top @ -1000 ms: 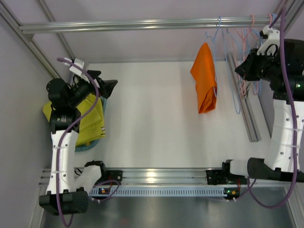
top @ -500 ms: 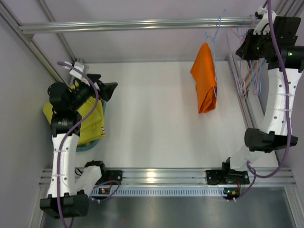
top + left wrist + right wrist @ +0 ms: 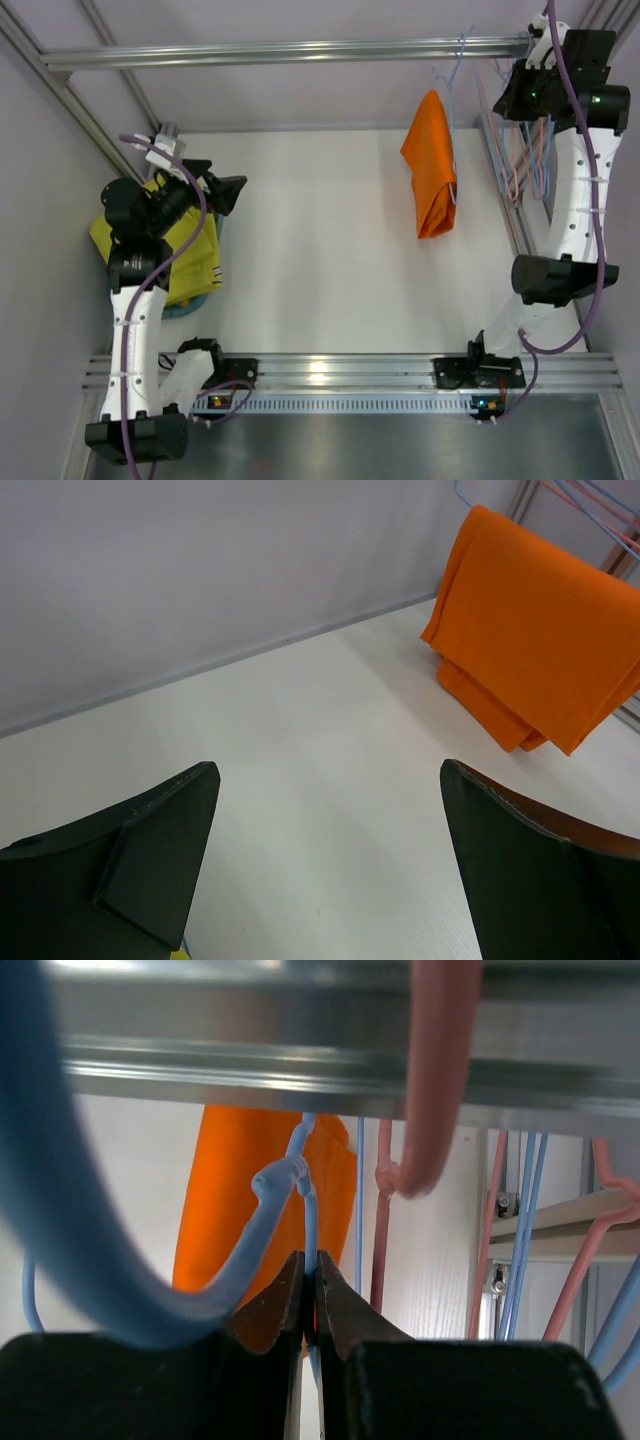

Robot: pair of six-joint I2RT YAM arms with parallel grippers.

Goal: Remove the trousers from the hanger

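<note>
The blue hanger's hook reaches over the bar beside the pink hook and would hang there if my right gripper opened now, so my right gripper releases it next.
The orange trousers [image 3: 430,180] hang folded over a blue hanger from the rail at the back right; they also show in the left wrist view [image 3: 530,650] and the right wrist view [image 3: 225,1220]. The mustard trousers [image 3: 195,262] lie at the table's left edge, under my left arm. My left gripper [image 3: 228,188] is open and empty above the white table [image 3: 328,770], far left of the orange trousers. My right gripper [image 3: 512,98] is up at the rail among the hangers, right of the orange trousers, shut [image 3: 310,1258] on the thin wire of a blue hanger [image 3: 285,1175].
A metal rail [image 3: 300,50] spans the back. Several blue and pink hangers [image 3: 520,160] hang at its right end; a pink hook [image 3: 435,1080] is close to my right gripper. A second rail [image 3: 512,215] runs along the right side. A teal object [image 3: 180,308] lies under the mustard trousers.
My right arm has moved from beside the hangers to the rail and now sits among the hanger hooks. My left arm has barely moved. The orange trousers hang as before.
</note>
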